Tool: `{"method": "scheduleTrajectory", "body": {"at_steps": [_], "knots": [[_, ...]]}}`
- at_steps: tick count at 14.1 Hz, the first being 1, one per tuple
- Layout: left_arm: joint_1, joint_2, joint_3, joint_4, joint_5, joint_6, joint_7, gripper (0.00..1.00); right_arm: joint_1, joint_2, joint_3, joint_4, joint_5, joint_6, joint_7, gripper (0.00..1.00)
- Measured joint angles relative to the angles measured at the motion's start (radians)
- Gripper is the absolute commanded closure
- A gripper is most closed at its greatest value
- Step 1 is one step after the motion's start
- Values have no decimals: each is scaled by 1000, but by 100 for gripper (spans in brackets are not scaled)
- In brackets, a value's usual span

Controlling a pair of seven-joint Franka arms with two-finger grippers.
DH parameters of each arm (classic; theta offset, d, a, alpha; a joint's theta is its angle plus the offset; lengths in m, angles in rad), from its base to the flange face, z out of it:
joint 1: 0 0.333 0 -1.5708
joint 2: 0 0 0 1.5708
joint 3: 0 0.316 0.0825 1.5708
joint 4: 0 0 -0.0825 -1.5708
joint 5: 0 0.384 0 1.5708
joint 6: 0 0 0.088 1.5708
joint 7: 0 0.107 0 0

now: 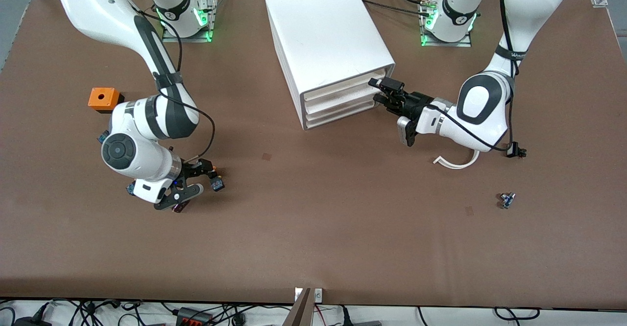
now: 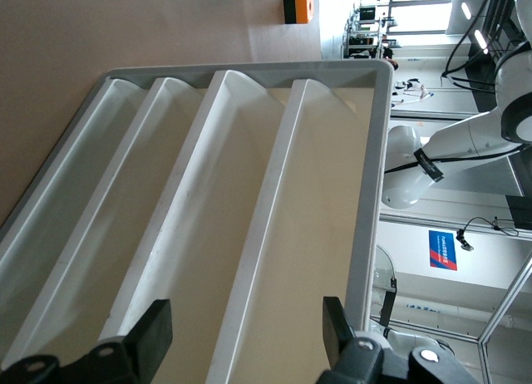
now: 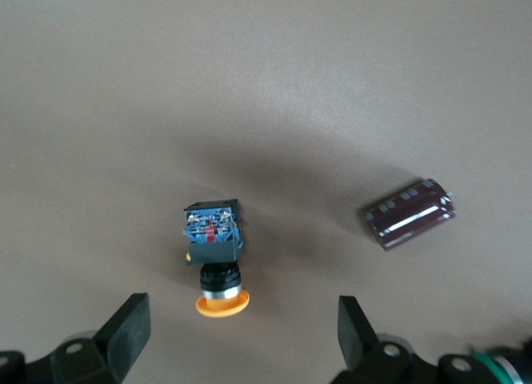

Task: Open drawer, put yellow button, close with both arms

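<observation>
I should next use my right gripper to grab the yellow button by its grey block [image 3: 214, 252] beside the black neck, so that I can put the button into the drawer.
The white cabinet [image 1: 325, 37] stands at the table's back middle. Its uppermost drawer [image 1: 343, 87] sits flush with the lower ones. My left gripper [image 1: 381, 92] is open at the drawer fronts' end toward the left arm. In the left wrist view its fingers [image 2: 154, 334] straddle the top drawer's front [image 2: 324, 218] without touching it. The yellow button [image 1: 217, 183] lies on the table toward the right arm's end. In the right wrist view it [image 3: 214, 251] lies on its side, cap toward my open right gripper [image 3: 241, 334], which hovers over it [image 1: 196, 181], empty.
A dark maroon cylinder [image 3: 409, 214] lies beside the button. An orange box [image 1: 104, 99] sits toward the right arm's end. A white curved strip [image 1: 458, 162] and a small blue part [image 1: 507, 199] lie toward the left arm's end.
</observation>
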Motion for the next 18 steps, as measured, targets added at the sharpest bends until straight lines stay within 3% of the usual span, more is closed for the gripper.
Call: {"method": "scheduleTrajectory", "body": {"at_steps": [5, 6, 9, 16, 17, 18], "knots": [[-3, 0, -2, -69, -78, 0, 83, 38, 26, 68, 8, 6, 0, 48, -1, 0], [-4, 0, -2, -79, -83, 0, 93, 53, 29, 76, 8, 7, 0, 49, -1, 0], [-5, 0, -2, -90, -85, 0, 101, 79, 36, 96, 8, 7, 0, 69, -2, 0], [-8, 22, -2, -96, -92, -1, 167, 99, 47, 120, 9, 8, 0, 99, -8, 8], [-8, 22, -2, -95, -92, -1, 170, 99, 50, 125, 9, 8, 0, 100, -8, 13], [-7, 22, -2, -93, -92, -2, 172, 99, 53, 129, 9, 8, 0, 100, -8, 25]]}}
